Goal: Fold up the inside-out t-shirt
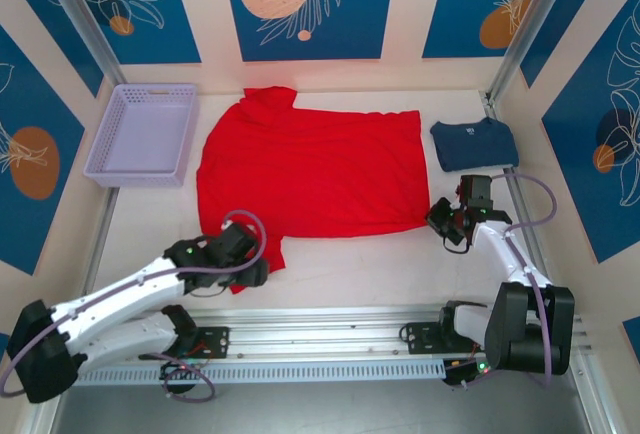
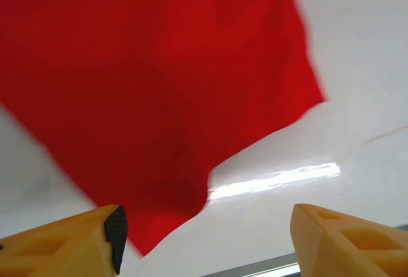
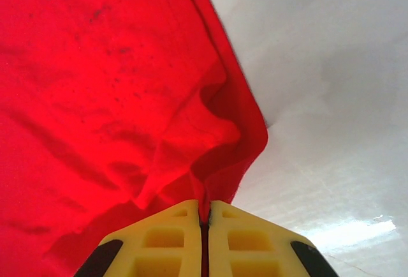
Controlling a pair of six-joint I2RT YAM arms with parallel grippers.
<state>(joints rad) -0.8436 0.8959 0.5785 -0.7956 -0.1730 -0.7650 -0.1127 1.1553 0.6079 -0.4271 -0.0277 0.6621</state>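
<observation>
My left gripper takes the t-shirt's near sleeve by its tip (image 2: 164, 222) next, opposite the held hem corner, to flip the shirt for folding.
The inside-out t-shirt (image 1: 310, 169) is bright red and lies spread flat across the middle of the table, collar to the far left. My left gripper (image 1: 262, 266) hovers open at the shirt's near-left sleeve. In the left wrist view the sleeve's tip (image 2: 146, 79) reaches down beside the left finger (image 2: 95, 242), and the left gripper (image 2: 207, 232) holds nothing. My right gripper (image 1: 437, 219) sits at the shirt's near-right corner. In the right wrist view the right gripper (image 3: 205, 216) is shut on the bunched red edge (image 3: 217, 162).
A lavender plastic basket (image 1: 145, 134) stands at the far left. A folded navy blue t-shirt (image 1: 474, 142) lies at the far right, just beyond the right arm. A metal rail (image 1: 320, 339) runs along the near edge. Patterned walls enclose the table.
</observation>
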